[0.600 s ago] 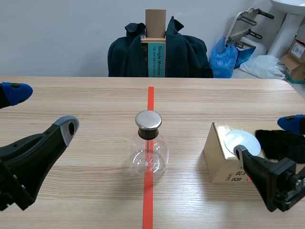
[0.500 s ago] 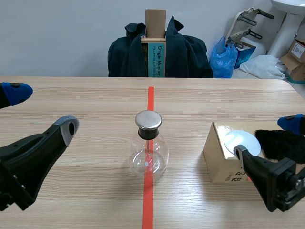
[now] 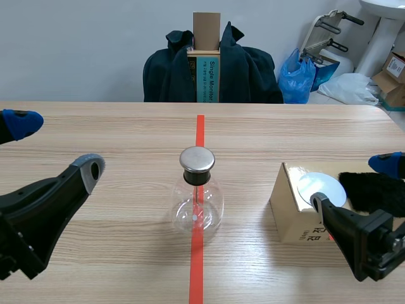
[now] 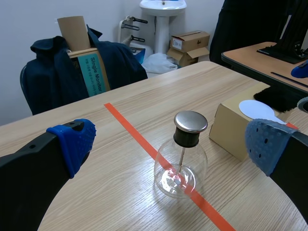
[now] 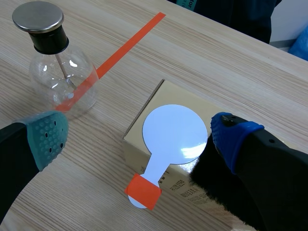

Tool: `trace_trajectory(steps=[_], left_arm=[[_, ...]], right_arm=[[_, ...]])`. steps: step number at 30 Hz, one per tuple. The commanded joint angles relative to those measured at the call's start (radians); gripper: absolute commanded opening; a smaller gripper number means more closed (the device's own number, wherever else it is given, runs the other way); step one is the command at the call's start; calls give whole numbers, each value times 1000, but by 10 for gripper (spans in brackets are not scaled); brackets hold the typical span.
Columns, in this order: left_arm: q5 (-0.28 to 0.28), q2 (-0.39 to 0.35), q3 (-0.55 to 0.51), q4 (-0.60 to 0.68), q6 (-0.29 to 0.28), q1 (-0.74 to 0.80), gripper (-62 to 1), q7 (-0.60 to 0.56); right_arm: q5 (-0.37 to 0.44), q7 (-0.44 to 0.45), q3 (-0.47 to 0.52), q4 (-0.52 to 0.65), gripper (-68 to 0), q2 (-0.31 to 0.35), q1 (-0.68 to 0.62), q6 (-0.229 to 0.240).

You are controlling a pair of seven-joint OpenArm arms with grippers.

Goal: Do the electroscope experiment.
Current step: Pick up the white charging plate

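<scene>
My right gripper is going to do the electroscope experiment, so it will next grab the white round paddle (image 5: 175,134) by its red-taped handle (image 5: 143,191).
A clear glass electroscope flask (image 3: 197,201) with a metal cap (image 3: 197,159) stands on the red tape line at mid-table. To its right a cardboard box (image 3: 288,212) carries a white round paddle (image 3: 321,189), its red-taped handle (image 5: 143,190) sticking out over the box's edge. A black fur piece (image 3: 373,190) lies on top of the box, at its right end. My left gripper (image 3: 54,145) is open, left of the flask and apart from it. In the left wrist view the flask (image 4: 179,166) is ahead of the left gripper (image 4: 169,140). My right gripper (image 5: 139,136) hangs open above the box (image 5: 144,130) and paddle (image 5: 175,127).
A chair draped with a dark jacket (image 3: 171,73) and holding an upright carton (image 3: 206,60) stands behind the table's far edge. A blue bag (image 3: 297,76), boxes and other clutter lie at the back right. In the left wrist view another table (image 4: 260,57) stands beyond this one.
</scene>
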Motion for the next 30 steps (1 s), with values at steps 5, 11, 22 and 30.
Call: trace_trajectory(steps=[5,11,22,30], left_arm=[[-6,3,1,7,-1,0,14,-9],[-6,3,1,7,-1,0,14,-6],[-1,3,1,7,-1,0,14,-6],[43,3,1,7,-1,0,14,-6]], right_arm=[[6,27,3,6,-67,8,11,3],[-117,42,17,16,-67,19,12,4],[-989,148,20,105,-67,18,-34,-44],[-1440,208,-2,4,-66,-51,-100,-441]])
